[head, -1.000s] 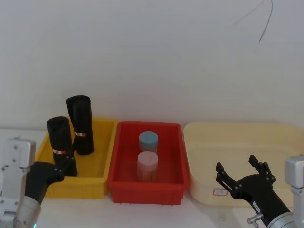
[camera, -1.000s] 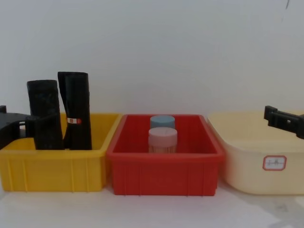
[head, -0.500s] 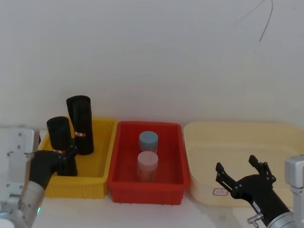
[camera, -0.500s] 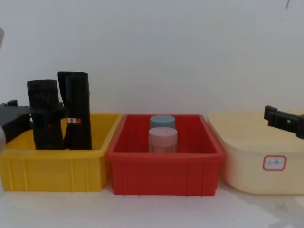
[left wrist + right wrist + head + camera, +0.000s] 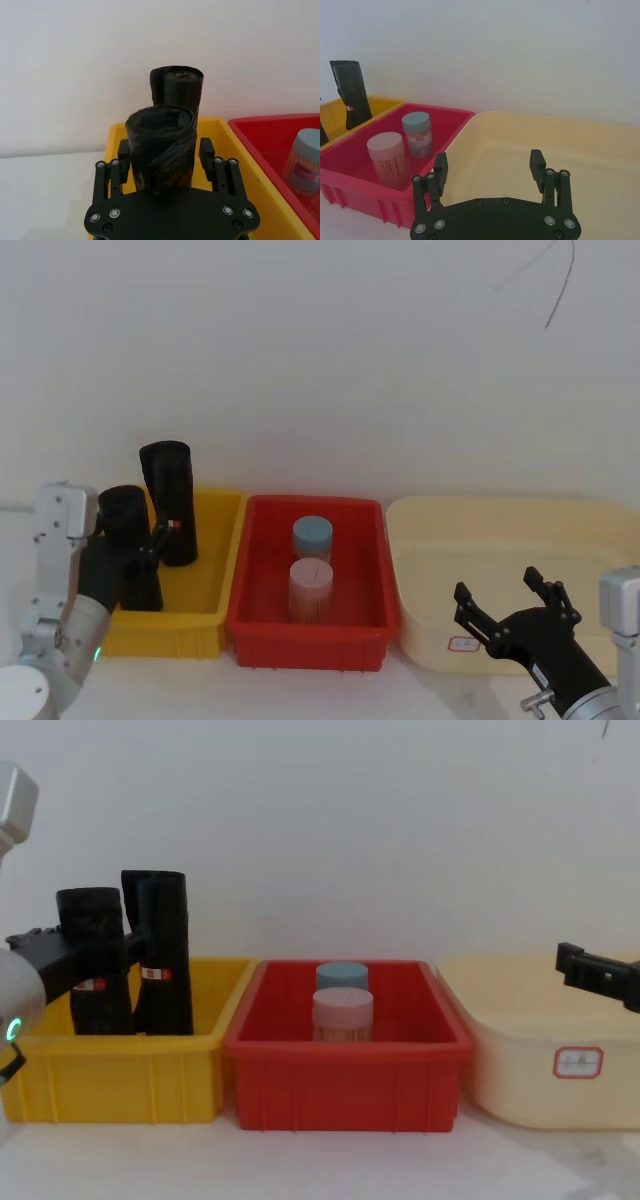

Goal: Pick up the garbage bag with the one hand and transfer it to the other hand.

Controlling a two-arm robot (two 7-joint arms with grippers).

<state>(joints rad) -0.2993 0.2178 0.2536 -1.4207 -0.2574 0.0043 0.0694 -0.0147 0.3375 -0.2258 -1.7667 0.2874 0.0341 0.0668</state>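
Note:
The yellow bin's sides are close around the lower end of the garbage bag. My left gripper next needs to grab the garbage bag by its upper half, above the band [image 5: 162,147].
The garbage bag [image 5: 122,512], a black roll, stands upright at the near left of the yellow bin [image 5: 205,618]. My left gripper [image 5: 135,548] is open and straddles it at mid height. In the left wrist view the roll [image 5: 160,132] fills the space between the fingers [image 5: 124,156], with a thin gap on one side. The chest view shows the gripper [image 5: 100,958] across the roll [image 5: 90,920]. My right gripper [image 5: 497,587] hovers open and empty over the near edge of the cream tub [image 5: 600,530], also seen in the right wrist view [image 5: 489,159].
A second black roll [image 5: 168,495] with a white-and-red band stands just behind the first. The red bin [image 5: 255,625] in the middle holds a blue-lidded jar [image 5: 312,535] and a pink-lidded jar [image 5: 310,585]. A white wall stands close behind the bins.
My left arm has swung forward, bringing its gripper from beside the bin to around the near roll. The rolls and the right arm have not moved.

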